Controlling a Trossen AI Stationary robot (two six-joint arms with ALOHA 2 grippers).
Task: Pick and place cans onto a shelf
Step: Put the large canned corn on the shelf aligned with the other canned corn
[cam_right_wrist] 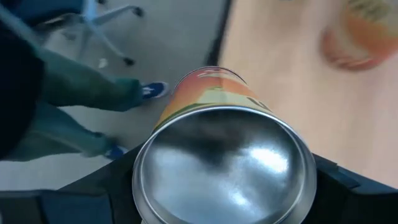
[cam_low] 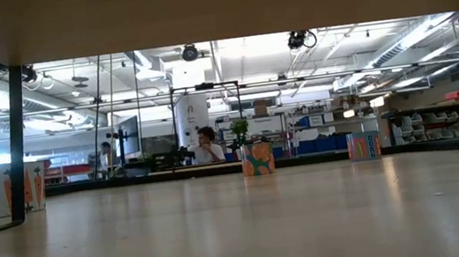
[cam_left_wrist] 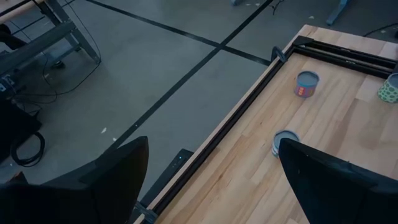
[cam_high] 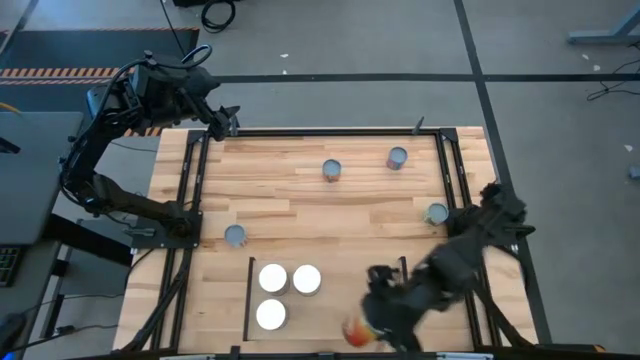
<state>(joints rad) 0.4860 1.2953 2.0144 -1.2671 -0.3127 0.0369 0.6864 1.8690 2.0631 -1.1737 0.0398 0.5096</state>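
My right gripper needs to move about 7 cm across, away from the table's edge beside the can, and lower about 3 cm to set the can's base on the pale shelf panel (cam_high: 320, 315) before it opens: the orange can (cam_high: 357, 331) is tilted, and its base is off the panel.
My right gripper (cam_high: 368, 318) is over the table's near edge, right of the middle, shut on an orange can (cam_high: 356, 333). Three white-topped cans (cam_high: 273, 278) (cam_high: 306, 279) (cam_high: 271, 315) stand on the pale shelf panel (cam_high: 320, 315) beside its black rail (cam_high: 248, 300). Grey-topped cans (cam_high: 331, 170) (cam_high: 397, 158) (cam_high: 436, 213) (cam_high: 234, 236) stand on the plank tabletop. My left gripper (cam_high: 226, 121) is open and empty at the far left corner. My right gripper pinches the orange can's side wall (cam_right_wrist: 186, 87) between its two fingers (cam_right_wrist: 93, 186), one on each side. The can's shiny metal end (cam_right_wrist: 224, 165) faces the wrist camera. The can is tilted and shows its orange side from above. The can is held up clear of the table.
Black rails (cam_high: 195, 180) (cam_high: 455, 170) frame the tabletop on the left, right and far sides. A person's legs and blue shoes (cam_right_wrist: 149, 90) show on the floor beyond the near edge. Another orange can (cam_right_wrist: 360, 37) shows blurred on the wood.
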